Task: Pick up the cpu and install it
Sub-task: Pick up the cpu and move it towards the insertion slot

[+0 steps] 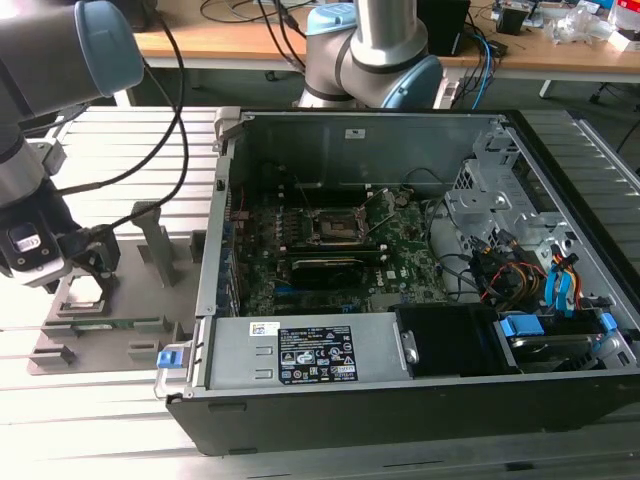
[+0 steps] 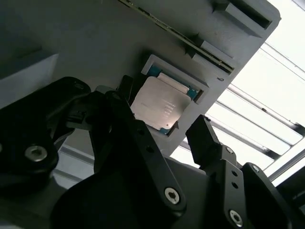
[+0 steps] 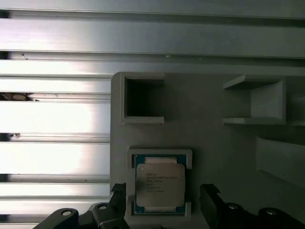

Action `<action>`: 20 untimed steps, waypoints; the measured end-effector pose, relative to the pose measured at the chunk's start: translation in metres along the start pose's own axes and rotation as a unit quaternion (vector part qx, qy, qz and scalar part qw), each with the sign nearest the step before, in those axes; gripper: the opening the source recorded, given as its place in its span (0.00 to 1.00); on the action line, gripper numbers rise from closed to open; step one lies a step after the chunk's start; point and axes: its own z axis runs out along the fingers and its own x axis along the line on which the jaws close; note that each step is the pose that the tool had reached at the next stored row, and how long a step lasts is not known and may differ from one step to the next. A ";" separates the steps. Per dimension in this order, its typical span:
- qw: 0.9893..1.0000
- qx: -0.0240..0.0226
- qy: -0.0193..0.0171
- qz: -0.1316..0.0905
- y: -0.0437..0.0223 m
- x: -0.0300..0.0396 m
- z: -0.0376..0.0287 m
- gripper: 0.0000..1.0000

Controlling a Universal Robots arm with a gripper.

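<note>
I will next have my gripper grab the cpu by its side edges, in the gaps between the holder's raised sides, because those sides wrap the cpu's corners.
The cpu (image 3: 159, 183) (image 2: 157, 102) lies flat in a shallow square recess of a grey fixture plate (image 3: 214, 143) (image 2: 95, 47), its silver top facing up. My gripper (image 3: 164, 191) (image 2: 163, 106) is open, with one black finger (image 2: 125, 88) on each side of the chip and a gap to both edges. In the exterior view the gripper (image 1: 85, 262) hangs low over the fixture plate (image 1: 110, 325) at the exterior view's left, beside the open computer case (image 1: 400, 400). The black motherboard socket (image 1: 338, 228) sits inside the case.
A long black card (image 1: 330, 268) lies just in front of the socket. Drive bays and coloured cables (image 1: 530, 280) crowd the case's right side. Upright posts (image 1: 160, 240) stand on the fixture plate. Part of my own arm shows behind the case.
</note>
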 end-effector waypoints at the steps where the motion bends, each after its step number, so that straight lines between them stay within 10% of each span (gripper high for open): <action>1: 1.000 0.000 0.000 -0.002 0.0000 0.0001 0.0023 0.73; 20: 1.000 0.009 0.000 -0.019 0.0025 -0.0024 0.0149 0.73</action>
